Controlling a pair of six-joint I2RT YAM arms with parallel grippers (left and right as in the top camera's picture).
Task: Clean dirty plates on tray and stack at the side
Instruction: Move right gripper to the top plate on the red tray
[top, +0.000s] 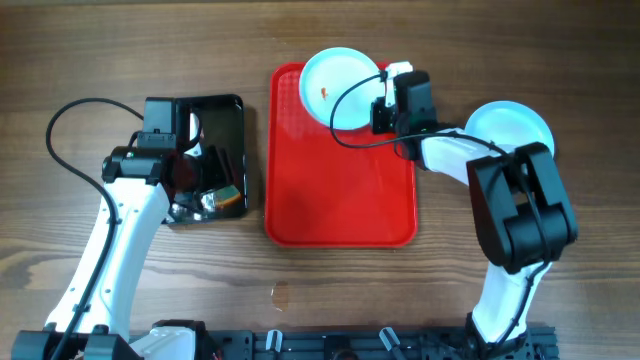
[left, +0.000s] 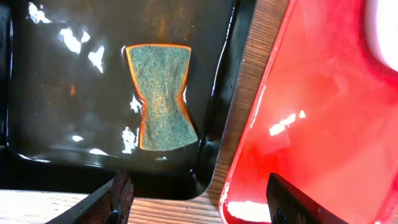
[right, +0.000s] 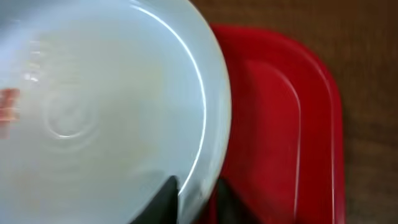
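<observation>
The left gripper picks up the green sponge across its narrow middle (top: 224, 193) (left: 163, 99) next, leaving a wide end free to clean the dirty plate.
A pale-blue plate (top: 335, 88) with a small orange-red smear lies over the middle of the far edge of the red tray (top: 340, 190). My right gripper (top: 381, 103) is shut on this plate's right rim; in the right wrist view its fingers (right: 198, 200) pinch the rim of the plate (right: 93, 112) above the tray (right: 280, 124). A second plate (top: 510, 125) sits on the table to the right, partly hidden by the right arm. My left gripper (left: 196, 205) is open and empty above the black tray.
A black tray (top: 205, 150) stands left of the red tray and holds a green sponge with orange edges (left: 161, 96). The left arm covers much of it from overhead. A small stain (top: 281, 294) marks the wood near the front.
</observation>
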